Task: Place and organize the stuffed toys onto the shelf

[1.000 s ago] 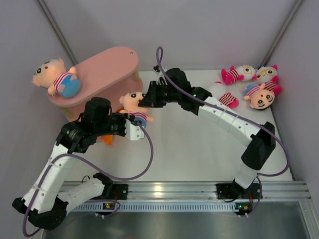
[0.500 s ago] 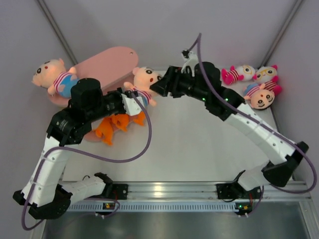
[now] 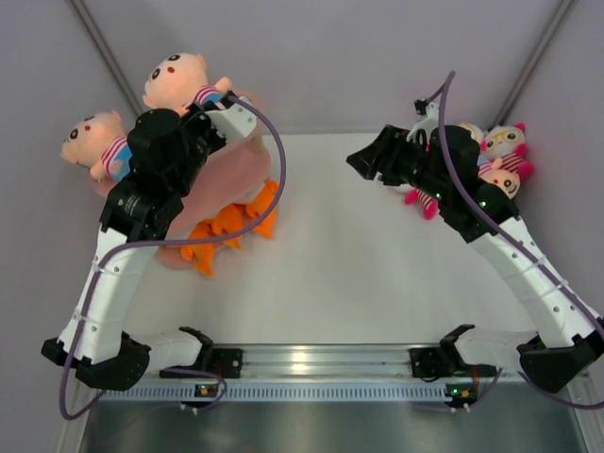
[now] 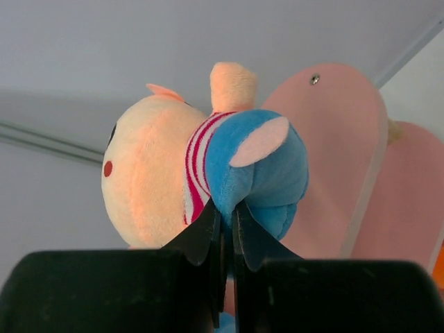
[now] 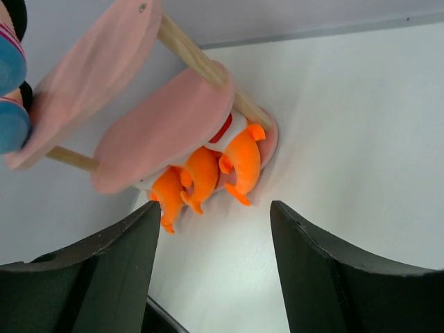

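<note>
The doll hangs high above the shelf's top board and would fall short if I opened now. My left gripper needs to first move it lower.
My left gripper [image 4: 224, 208] is shut on the blue pants of a peach-headed boy doll [image 4: 166, 173] in a striped shirt. It holds the doll [image 3: 176, 80] high over the left end of the pink shelf [image 3: 231, 165], whose top board [image 4: 343, 132] lies just behind. A second boy doll [image 3: 94, 143] lies on the top board's left end. My right gripper [image 3: 359, 160] hangs open with nothing between its fingers [image 5: 215, 208], right of the shelf. Behind its arm, in the back right corner, are white, pink-eared dolls [image 3: 505, 142] and a boy doll's head [image 3: 505, 184], partly hidden.
Orange plush animals [image 3: 231, 222] lie under the shelf's middle board [image 5: 166, 125] on its pink bottom board. Wooden posts [image 5: 191, 59] join the boards. Grey walls close in the left, back and right. A metal rail [image 3: 311, 363] runs along the near edge.
The left arm has lifted the boy doll from beside the shelf to above the top board. The right gripper has let go of it, opened and drawn back right.
</note>
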